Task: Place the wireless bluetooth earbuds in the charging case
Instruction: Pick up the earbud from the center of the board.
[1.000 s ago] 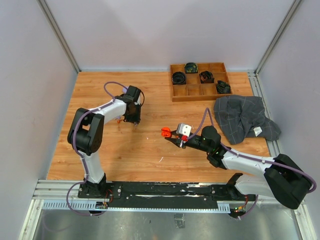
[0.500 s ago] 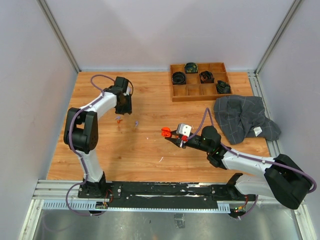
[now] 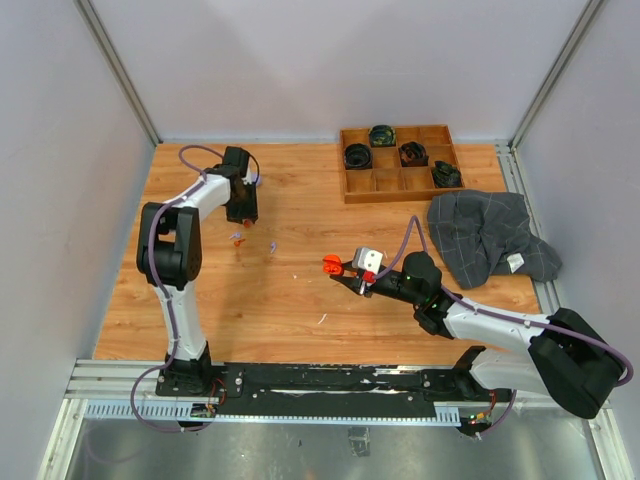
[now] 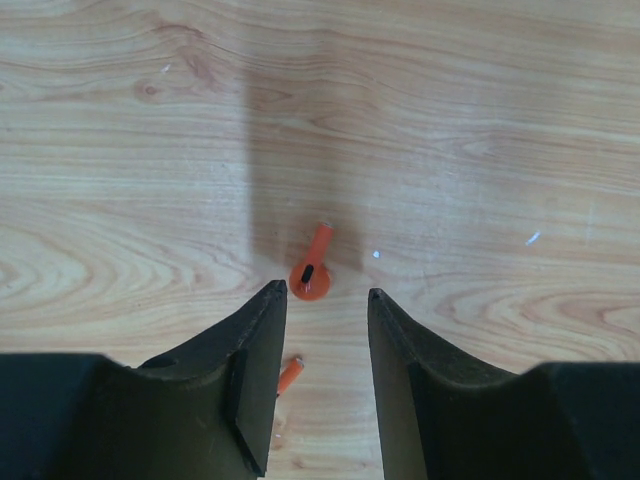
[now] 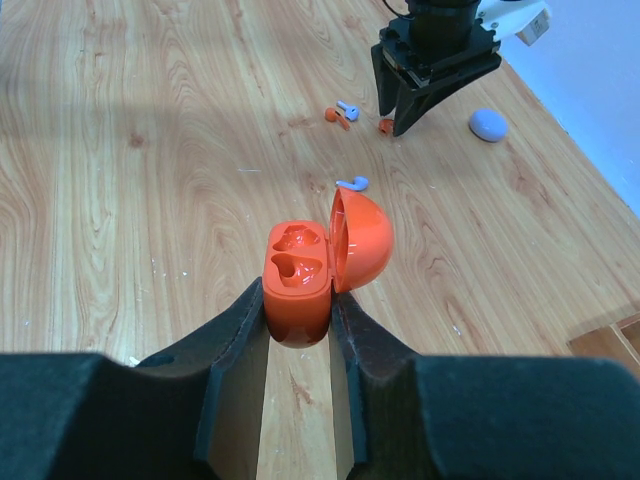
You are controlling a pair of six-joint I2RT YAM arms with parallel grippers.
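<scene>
I will next use my left gripper to pick up the orange earbud by its round head (image 3: 248, 224), so I can move it across the table and set it down closer to the charging case (image 3: 332, 264).
My right gripper (image 5: 300, 300) is shut on the orange charging case (image 5: 298, 278), held above the table with its lid (image 5: 362, 238) open and both wells empty. In the top view the case (image 3: 332, 264) hangs mid-table. An orange earbud (image 4: 311, 275) lies on the wood just beyond my left gripper (image 4: 322, 292), which is open over the table. A second orange piece (image 4: 288, 373) lies below its jaws, partly hidden by the left finger. Further wireless bluetooth earbuds, orange (image 5: 332, 115) and lilac (image 5: 353, 183), lie loose near the left gripper (image 3: 243, 212).
A wooden compartment tray (image 3: 388, 185) with dark coiled items stands at the back right. A grey checked cloth (image 3: 490, 237) lies on the right side. A lilac round case (image 5: 488, 124) rests beyond the left gripper. Walls enclose three sides.
My left arm has swung toward the far left, off the spot where the small earbuds now lie exposed, and its jaws have opened. The right arm with the case has not moved.
</scene>
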